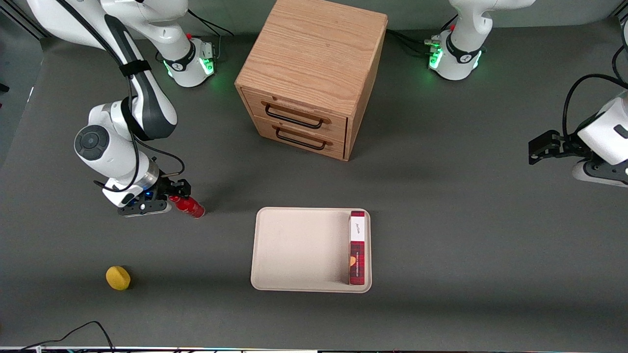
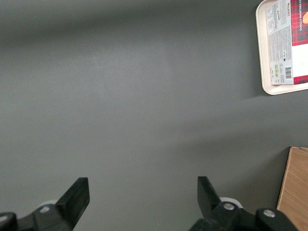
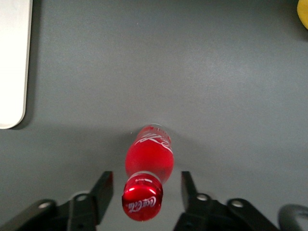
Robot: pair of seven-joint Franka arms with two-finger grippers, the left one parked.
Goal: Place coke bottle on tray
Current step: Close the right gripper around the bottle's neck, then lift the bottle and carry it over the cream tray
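I need to put the small coke bottle on the tray (image 3: 10,62), so next I should grab the bottle with my right gripper by its neck under the red cap (image 3: 146,176).
The coke bottle (image 1: 190,207) is small and all red. It is on the dark table toward the working arm's end, some way from the tray (image 1: 299,250). My right gripper (image 1: 172,199) is open at the bottle's cap end. In the right wrist view the red cap and neck (image 3: 143,195) lie between the two black fingers (image 3: 103,187), with a gap on each side. The bottle's base (image 3: 153,132) points away from the wrist. The cream-beige tray's rim also shows in the right wrist view (image 3: 12,62).
A long red plaid box (image 1: 357,247) lies in the tray along the edge toward the parked arm. A yellow ball (image 1: 118,278) lies nearer to the front camera than the bottle. The wooden drawer cabinet (image 1: 309,78) stands farther from the camera than the tray.
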